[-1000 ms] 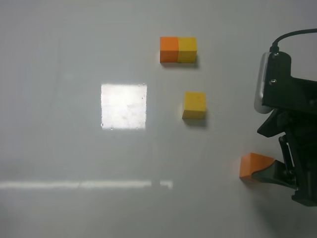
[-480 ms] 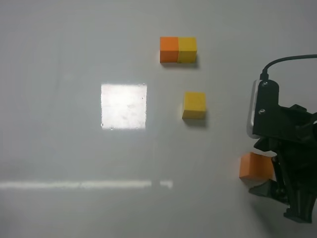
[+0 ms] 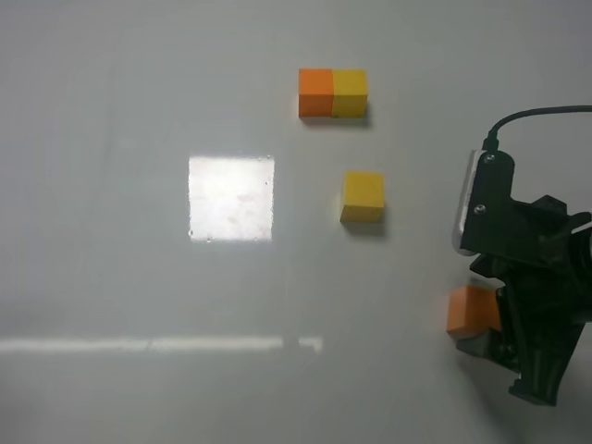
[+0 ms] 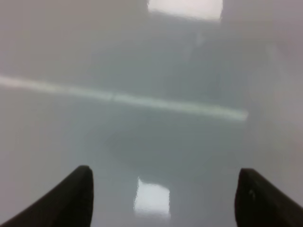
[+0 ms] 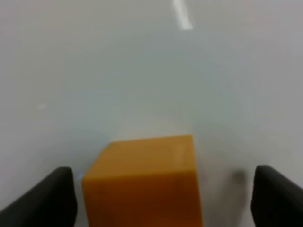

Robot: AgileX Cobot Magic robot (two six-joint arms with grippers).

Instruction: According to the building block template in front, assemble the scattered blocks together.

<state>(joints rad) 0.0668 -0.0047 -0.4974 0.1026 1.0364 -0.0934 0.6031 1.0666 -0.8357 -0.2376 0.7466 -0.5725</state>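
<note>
I should pick up the loose orange cube by its opposite sides with my right gripper next, to build the orange-yellow bar like the template.
The template, a joined orange-yellow bar, lies at the far middle of the table. The loose yellow cube sits just in front of it. The loose orange cube sits on the table at the right, half covered by my right arm. My right gripper is open and lowered over it. In the right wrist view the orange cube sits between the two spread fingers of the right gripper, with a gap on each side. My left gripper is open and empty over bare table; it is out of the high view.
A bright square of reflected light and a pale stripe lie on the white table. The right arm's black cable arches at the right edge.
My right arm has moved toward the near edge and slightly left, coming down over the orange cube, which now sits between its fingers. The cubes and the template have not moved.
</note>
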